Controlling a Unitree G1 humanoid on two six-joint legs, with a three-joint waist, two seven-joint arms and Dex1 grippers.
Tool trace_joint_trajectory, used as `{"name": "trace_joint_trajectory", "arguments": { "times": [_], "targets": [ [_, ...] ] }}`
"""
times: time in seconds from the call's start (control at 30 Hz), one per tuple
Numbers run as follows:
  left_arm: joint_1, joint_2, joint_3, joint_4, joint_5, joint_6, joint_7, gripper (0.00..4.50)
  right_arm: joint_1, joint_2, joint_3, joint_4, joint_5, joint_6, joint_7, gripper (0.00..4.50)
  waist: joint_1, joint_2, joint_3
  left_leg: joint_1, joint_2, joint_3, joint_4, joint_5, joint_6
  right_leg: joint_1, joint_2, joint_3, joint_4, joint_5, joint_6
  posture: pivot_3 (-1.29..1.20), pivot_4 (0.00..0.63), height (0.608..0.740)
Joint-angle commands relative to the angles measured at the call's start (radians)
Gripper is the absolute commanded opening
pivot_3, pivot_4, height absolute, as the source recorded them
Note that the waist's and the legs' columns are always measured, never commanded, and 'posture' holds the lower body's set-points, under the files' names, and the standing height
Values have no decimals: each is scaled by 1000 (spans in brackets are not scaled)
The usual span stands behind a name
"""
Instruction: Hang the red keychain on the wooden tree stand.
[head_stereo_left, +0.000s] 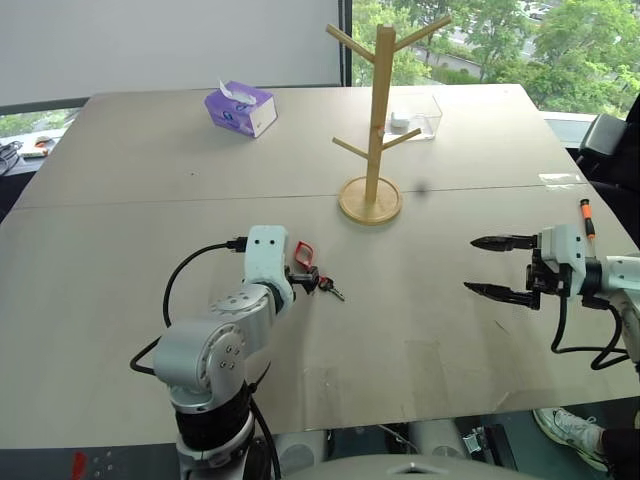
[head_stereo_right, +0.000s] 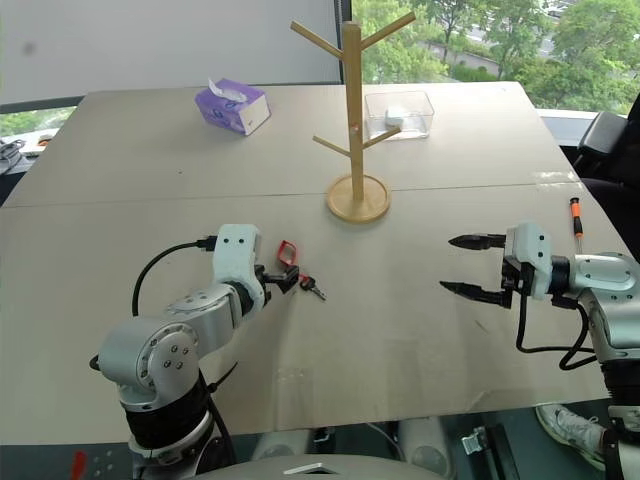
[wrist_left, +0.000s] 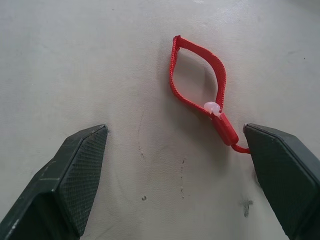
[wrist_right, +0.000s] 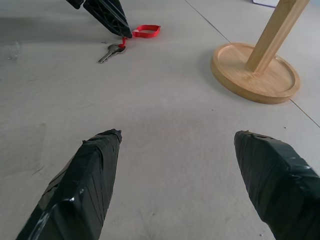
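My left fingers reach the table on either side of the red keychain's clasp, so they should close on the keychain.
The red keychain lies flat on the table, its red strap loop toward the stand and its small metal key trailing to the right. My left gripper hangs low over it, open, with one finger close beside the strap's clasp and nothing held. The wooden tree stand rises upright on its round base beyond the keychain, at mid-table. At the right, my right gripper stands open and empty, pointing left toward the keychain.
A purple tissue box sits at the back left. Behind the stand is a clear plastic container. An orange-and-black screwdriver lies near the table's right edge, past my right arm. A dark chair stands beyond that edge.
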Motion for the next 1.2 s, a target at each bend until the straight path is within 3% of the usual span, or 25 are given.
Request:
{"name": "trace_joint_trajectory", "arguments": {
  "times": [0.03, 0.1, 0.2, 0.53, 0.93, 1.13, 1.2],
  "targets": [
    [-8, -7, -11, -8, 15, 1, -12, 4500, -4, -17, -29, -34, 17, 6, -5, 3859, 0, 0, 0, 0, 0, 0, 0, 0, 0, 0, 0, 0, 0, 0, 0, 0, 150, 740],
    [-6, -9, -12, -10, 20, 1, -19, 4500, -3, -16, -28, -37, 17, 7, -8, 3859, 0, 0, 0, 0, 0, 0, 0, 0, 0, 0, 0, 0, 0, 0, 0, 0, 150, 740],
    [-8, -18, -11, -14, 23, 1, -27, 3700, -4, -14, -27, -41, 16, 10, -11, 3934, 0, 0, 0, 0, 0, 0, 0, 0, 0, 0, 0, 0, 0, 0, 0, 0, 150, 740],
    [-15, -20, -15, -16, 39, 1, -45, 17, -3, -14, -24, -50, 12, 15, -17, 3934, 0, 0, 0, 0, 0, 0, 0, 0, 0, 0, 0, 0, 0, 0, 0, 0, 150, 740],
    [-43, -46, 12, -39, 55, 1, -74, 17, -9, -11, -27, -40, 9, 6, -25, 3934, 0, 0, 0, 0, 0, 0, 0, 0, 0, 0, 0, 0, 0, 0, 0, 0, 150, 740],
    [-73, 68, -48, -92, 56, -105, -127, 17, -41, 10, -55, -55, 53, 53, -82, 3934, -1, 0, 0, -1, 0, -1, 0, 0, 0, 0, 0, 0, 0, 0, 0, 0, 150, 740],
    [-93, 146, -90, -103, 58, -135, -154, 17, -58, 21, -61, -60, 64, 63, -109, 3934, -1, 0, 0, -1, 0, -1, 0, 0, 0, 0, 0, 0, 0, 0, 0, 0, 150, 740]
  ]
}}
